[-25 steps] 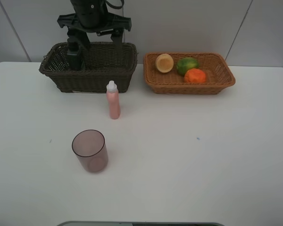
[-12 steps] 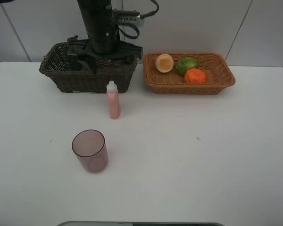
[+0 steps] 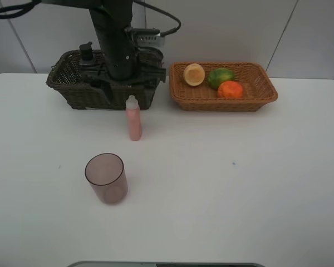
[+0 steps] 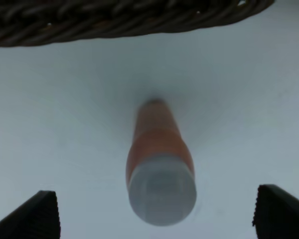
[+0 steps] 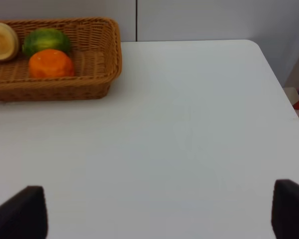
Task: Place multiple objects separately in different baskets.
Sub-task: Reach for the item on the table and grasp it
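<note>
My left gripper's fingers are above the white cap (image 3: pixel 132 102) and would miss if I closed now. I need to first lower them to the pink bottle's body (image 3: pixel 134 124).
The dark green pump bottle (image 3: pixel 87 54) stands in the dark brown basket (image 3: pixel 72 92). The light tan basket (image 3: pixel 261 94) holds the peach-like fruit (image 3: pixel 193 74), the green fruit (image 3: pixel 220 77) and the orange (image 3: pixel 230 89). The pink white-capped bottle (image 3: pixel 134 119) stands on the table in front of the dark basket. The mauve cup (image 3: pixel 106 178) stands nearer. My left gripper (image 3: pixel 131 82) is open and empty just above the pink bottle (image 4: pixel 161 149), with its fingertips (image 4: pixel 37 216) wide on either side. My right gripper (image 5: pixel 157 219) is open and empty over bare table; the exterior view does not show it.
The white table (image 3: pixel 239 183) stretches in front of and to the right of both baskets. The dark basket's rim (image 4: pixel 114 20) lies just beyond the pink bottle. In the right wrist view the tan basket (image 5: pixel 89 89) is at the far left and the table's right edge (image 5: pixel 284 94) is close.
My left arm has come forward from above the dark basket, leaving the pump bottle standing inside it, and now hangs over the pink bottle. Nothing else has moved.
</note>
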Tool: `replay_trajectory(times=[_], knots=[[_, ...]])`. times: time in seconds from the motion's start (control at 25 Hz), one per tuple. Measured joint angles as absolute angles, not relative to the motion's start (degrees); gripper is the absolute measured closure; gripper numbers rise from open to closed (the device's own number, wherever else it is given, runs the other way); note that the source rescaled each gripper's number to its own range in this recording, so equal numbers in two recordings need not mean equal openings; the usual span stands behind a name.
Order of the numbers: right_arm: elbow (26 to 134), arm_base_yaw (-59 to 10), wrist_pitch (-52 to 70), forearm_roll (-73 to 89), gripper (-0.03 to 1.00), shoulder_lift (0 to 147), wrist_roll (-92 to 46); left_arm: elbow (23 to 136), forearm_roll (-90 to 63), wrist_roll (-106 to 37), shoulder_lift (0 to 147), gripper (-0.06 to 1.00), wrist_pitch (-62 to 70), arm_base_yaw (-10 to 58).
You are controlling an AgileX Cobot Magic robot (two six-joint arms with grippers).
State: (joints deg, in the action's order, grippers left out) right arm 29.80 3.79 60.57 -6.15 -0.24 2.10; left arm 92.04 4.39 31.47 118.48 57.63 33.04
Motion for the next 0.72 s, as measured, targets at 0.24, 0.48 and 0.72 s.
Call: replay_trajectory(times=[0.24,0.48,0.72], knots=[[29.8,3.79,60.57,-6.15,-0.03,-0.24,2.1,88.81,4.39,31.84,118.48,-0.04,53.04,33.04],[29.8,3.79,60.57,-6.15,-0.03,-0.24,2.1,88.42,4.39,31.91,120.35,-0.04,51.4,32.98],[29.8,3.79,60.57,-6.15,-0.03,-0.24,2.1,88.31,4.39,31.91,122.42,-0.04,50.56,32.98]])
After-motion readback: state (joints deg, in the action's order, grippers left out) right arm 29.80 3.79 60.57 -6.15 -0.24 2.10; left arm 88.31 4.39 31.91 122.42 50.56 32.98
